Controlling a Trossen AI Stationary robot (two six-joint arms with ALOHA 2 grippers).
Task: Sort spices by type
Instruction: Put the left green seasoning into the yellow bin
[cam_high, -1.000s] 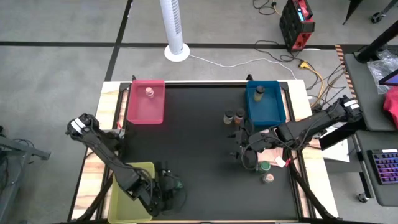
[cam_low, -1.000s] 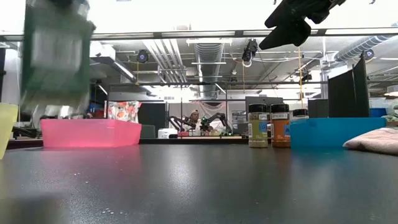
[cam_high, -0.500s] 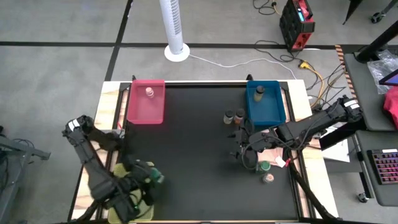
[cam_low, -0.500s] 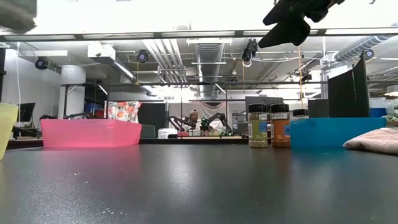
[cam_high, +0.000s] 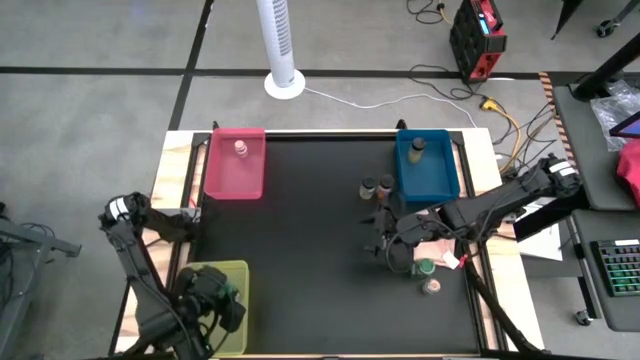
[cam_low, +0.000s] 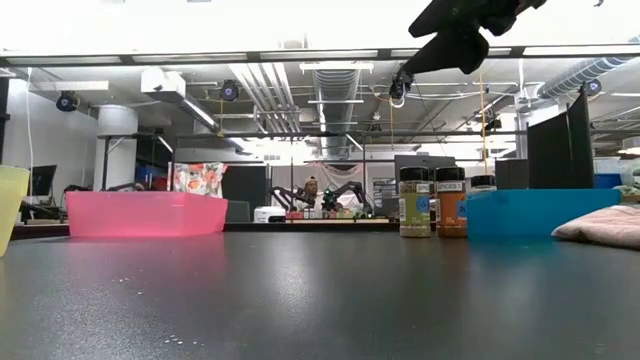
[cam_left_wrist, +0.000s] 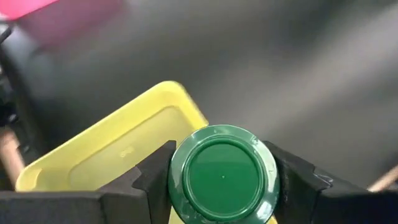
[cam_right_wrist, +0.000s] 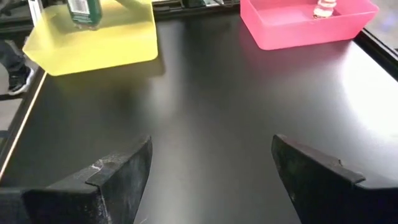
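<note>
The left gripper should keep hold of the green-lidded jar until the jar is lower, as the jar still hangs above the yellow-green tray (cam_high: 236, 275).
My left gripper (cam_high: 215, 298) hovers over the yellow-green tray (cam_high: 236, 275) at the table's near left corner. It is shut on a green-lidded spice jar (cam_left_wrist: 222, 174), which also shows far off in the right wrist view (cam_right_wrist: 84, 12). My right gripper (cam_right_wrist: 211, 146) is open and raised above the table's right side (cam_high: 385, 240), touching nothing. Below and beside it, two brown-capped jars (cam_high: 368, 188) (cam_high: 386, 185) stand by the blue tray (cam_high: 440, 180). A green-lidded jar and a pale-topped one stand near a pink cloth (cam_high: 440, 250). A dark-capped jar (cam_high: 417, 148) stands in the blue tray, and a pinkish jar (cam_high: 240, 149) in the red tray (cam_high: 235, 180). My left gripper pinches the jar between its two fingers (cam_left_wrist: 152, 180), one on either side at the lid end (cam_left_wrist: 180, 186). The fingers come from above, pointing down, so the green lid faces the wrist camera. The jar hangs upright and lifted clear over the yellow-green tray (cam_left_wrist: 124, 155).
The black mat's middle (cam_high: 300, 230) lies bare between the trays. In the low view the two brown-capped jars (cam_low: 415, 200) (cam_low: 450, 200) stand left of the blue tray (cam_low: 530, 212), and the cloth (cam_low: 605, 225) lies at right. Wooden table edges frame the mat.
My left gripper has carried the green-lidded jar from the mat toward the table's left edge and now holds it over the yellow-green tray. The jar has left the low view. My right gripper has stayed about where it was.
</note>
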